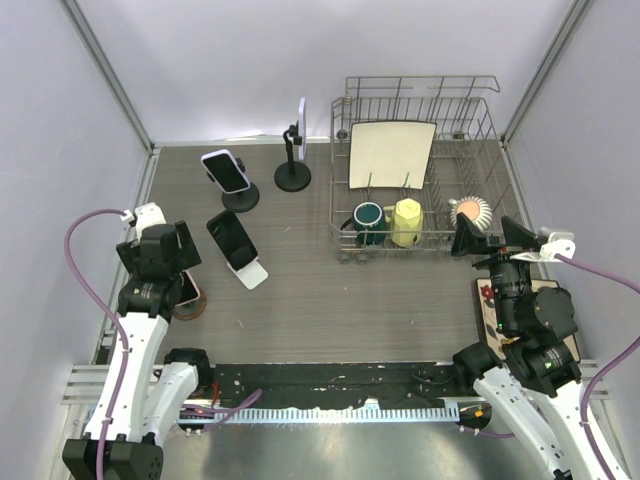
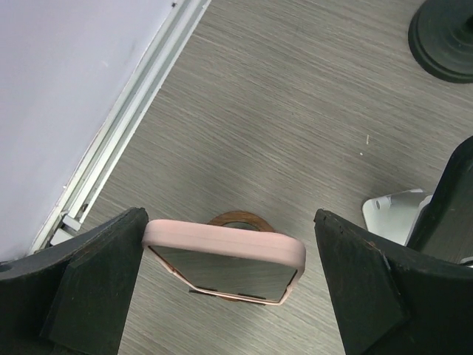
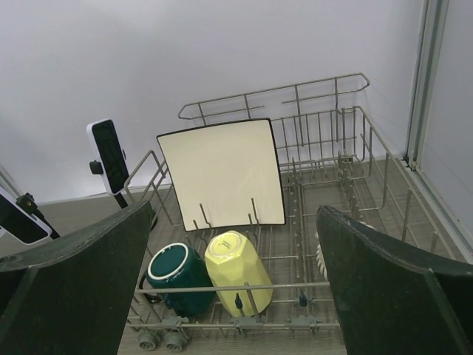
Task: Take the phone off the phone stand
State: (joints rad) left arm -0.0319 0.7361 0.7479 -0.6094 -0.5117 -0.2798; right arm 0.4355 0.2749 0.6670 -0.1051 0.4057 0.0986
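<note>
Next, my left gripper grabs the pink-cased phone by the side edges of its top end (image 1: 188, 288) (image 2: 224, 242), so its bottom end stays free to leave the stand.
A phone in a pink case (image 2: 222, 248) stands on a small round brown stand (image 2: 247, 219) near the table's left edge. In the top view the phone (image 1: 189, 289) and stand (image 1: 186, 307) show just under my left gripper (image 1: 165, 255). In the left wrist view my left gripper (image 2: 229, 222) is open, with one finger on each side of the phone. The left finger (image 2: 96, 281) is at the phone's edge and the right finger (image 2: 362, 281) stands a little apart. My right gripper (image 1: 490, 238) is open and empty, facing the dish rack (image 3: 235, 209).
Three other phones are on stands: a white-cased one (image 1: 225, 172), a black one on a white stand (image 1: 232, 240), and one on a tall black stand (image 1: 300, 125). The wire dish rack (image 1: 480, 100) holds a plate, a green mug and a yellow mug. The left wall rail (image 2: 126, 126) is close.
</note>
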